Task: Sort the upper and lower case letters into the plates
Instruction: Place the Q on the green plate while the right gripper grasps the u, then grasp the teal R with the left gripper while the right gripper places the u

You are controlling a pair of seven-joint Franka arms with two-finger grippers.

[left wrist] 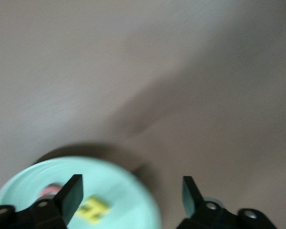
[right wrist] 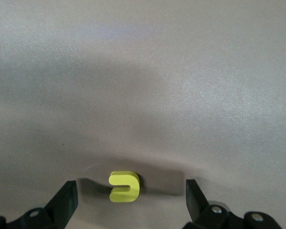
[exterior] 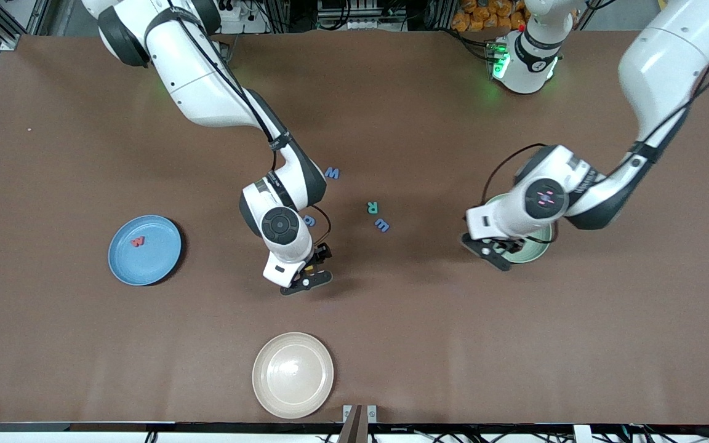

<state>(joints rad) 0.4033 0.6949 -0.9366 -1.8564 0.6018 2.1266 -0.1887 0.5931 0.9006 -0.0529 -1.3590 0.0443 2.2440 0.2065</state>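
My right gripper closes on the yellow letter next, since my fingers reach down on either side of the letter.
My right gripper (exterior: pixel 311 272) is open and low over the table. In the right wrist view (right wrist: pixel 131 196) a small yellow letter (right wrist: pixel 125 186) lies on the table between its open fingers. My left gripper (exterior: pixel 501 249) is open over the rim of the mint green plate (exterior: pixel 536 249). The left wrist view (left wrist: pixel 132 196) shows that plate (left wrist: pixel 133 200) holding a yellow letter (left wrist: pixel 94 210) and a reddish piece (left wrist: pixel 50 191). The sky blue plate (exterior: pixel 157 264) holds a red letter (exterior: pixel 138 242). A blue letter (exterior: pixel 332 173), a teal letter (exterior: pixel 372 208) and another blue letter (exterior: pixel 382 225) lie mid-table. One more blue letter (exterior: pixel 309 220) shows beside the right arm.
A cream-white plate (exterior: pixel 293 374) stands near the table's front edge, nearer to the front camera than my right gripper. The brown table (exterior: pixel 84 338) stretches wide around the plates.
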